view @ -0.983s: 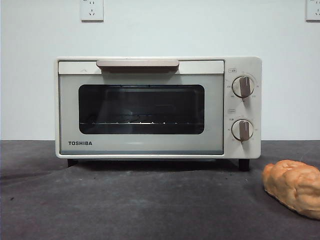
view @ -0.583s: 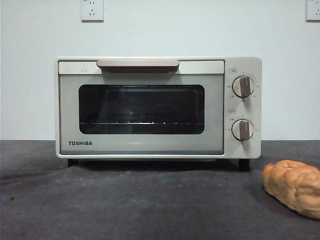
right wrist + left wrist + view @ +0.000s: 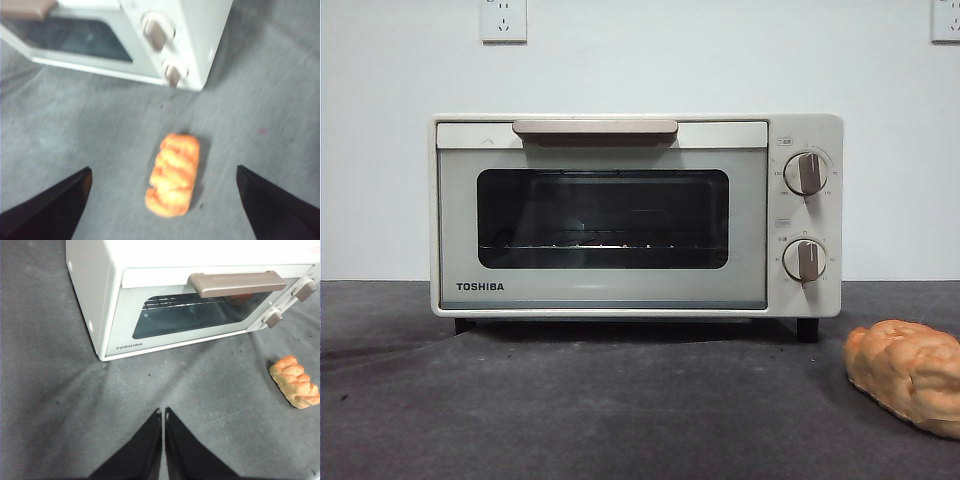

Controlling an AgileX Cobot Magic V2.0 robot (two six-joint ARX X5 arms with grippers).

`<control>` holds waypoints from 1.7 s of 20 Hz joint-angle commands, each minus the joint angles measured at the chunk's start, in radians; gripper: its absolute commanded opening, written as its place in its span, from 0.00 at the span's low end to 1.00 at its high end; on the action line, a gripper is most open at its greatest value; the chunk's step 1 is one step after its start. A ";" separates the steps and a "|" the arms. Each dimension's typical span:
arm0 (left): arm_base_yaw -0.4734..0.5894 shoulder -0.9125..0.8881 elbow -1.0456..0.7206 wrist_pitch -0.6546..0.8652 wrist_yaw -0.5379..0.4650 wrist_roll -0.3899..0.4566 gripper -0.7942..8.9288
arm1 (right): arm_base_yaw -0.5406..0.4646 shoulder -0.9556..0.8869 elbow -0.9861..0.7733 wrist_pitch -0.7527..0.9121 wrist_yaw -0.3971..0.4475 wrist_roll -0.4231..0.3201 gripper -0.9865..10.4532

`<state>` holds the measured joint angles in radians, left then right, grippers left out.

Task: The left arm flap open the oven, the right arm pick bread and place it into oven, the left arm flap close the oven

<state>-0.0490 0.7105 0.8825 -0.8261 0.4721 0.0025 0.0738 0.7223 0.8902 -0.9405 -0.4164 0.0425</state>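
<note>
The bread has to go into the oven, so my right gripper next needs to grab the long sides of the golden-orange bread.
The cream-white oven stands on the dark cloth with its door closed and its beige handle along the top of the door. The same oven shows in the left wrist view, with my left gripper shut and empty above the cloth, well in front of the door. The golden-orange bread lies on the cloth to the right of the oven, below its knobs. My right gripper hangs wide open above the bread, a jaw on either side and well clear of it.
Two round knobs sit on the oven's right panel. A wire rack shows behind the dark glass. Wall sockets are on the white wall behind. Dark grey cloth covers the table.
</note>
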 commanded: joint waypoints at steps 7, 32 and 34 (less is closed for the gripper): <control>-0.003 0.006 0.022 0.011 0.005 0.013 0.10 | 0.161 0.030 -0.184 0.117 0.087 0.162 0.49; -0.004 0.005 0.022 0.011 0.005 0.012 0.10 | 0.528 0.486 -0.345 0.468 0.495 0.402 0.21; -0.008 0.006 0.022 0.018 0.005 0.009 0.10 | 0.528 0.471 -0.344 0.468 0.491 0.401 0.21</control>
<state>-0.0551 0.7105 0.8825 -0.8185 0.4717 0.0059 0.5945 1.1896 0.5465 -0.4809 0.0738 0.4286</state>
